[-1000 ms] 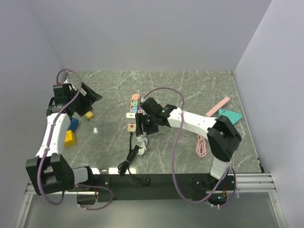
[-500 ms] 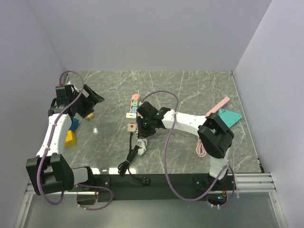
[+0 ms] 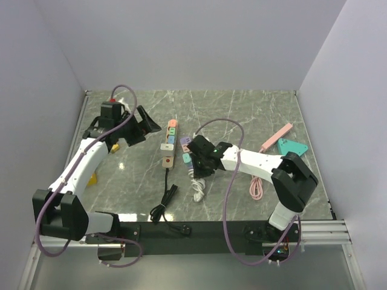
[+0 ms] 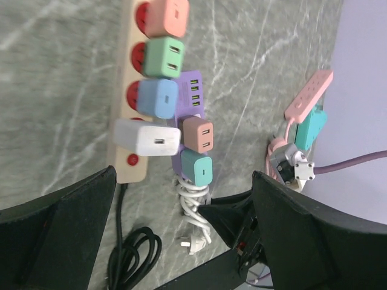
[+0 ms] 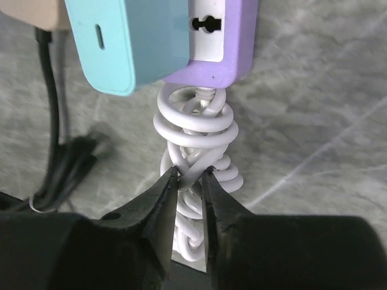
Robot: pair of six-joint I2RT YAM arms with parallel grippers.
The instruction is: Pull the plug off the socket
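I need to grab the teal adapter's opposite sides with my left gripper next and leave the neighboring adapter free. This will let me pull the teal adapter (image 5: 127, 42) off the purple power strip.
A beige power strip (image 3: 169, 147) lies mid-table with pink (image 4: 168, 17), green (image 4: 163, 57), blue (image 4: 158, 98) and white (image 4: 148, 138) adapters plugged in. A purple strip (image 3: 184, 150) lies beside it, carrying a teal adapter (image 5: 127, 42). Its white coiled cable (image 3: 198, 184) ends in a loose plug (image 4: 192, 241) lying on the table. My right gripper (image 5: 190, 174) is shut on the coiled cable just below the purple strip (image 5: 221, 42). My left gripper (image 3: 141, 127) is open and empty, hovering left of the beige strip (image 4: 124, 121).
A black cord (image 3: 163, 202) runs from the beige strip toward the front edge. A pink strip (image 3: 278, 136), a teal piece (image 3: 292, 148) and a pink cable (image 3: 257, 184) lie at the right. Yellow blocks (image 3: 113, 147) sit at the left.
My right gripper has moved right, carrying the coiled cable and purple strip away from the beige strip. My left arm has swung from the far left toward the beige strip.
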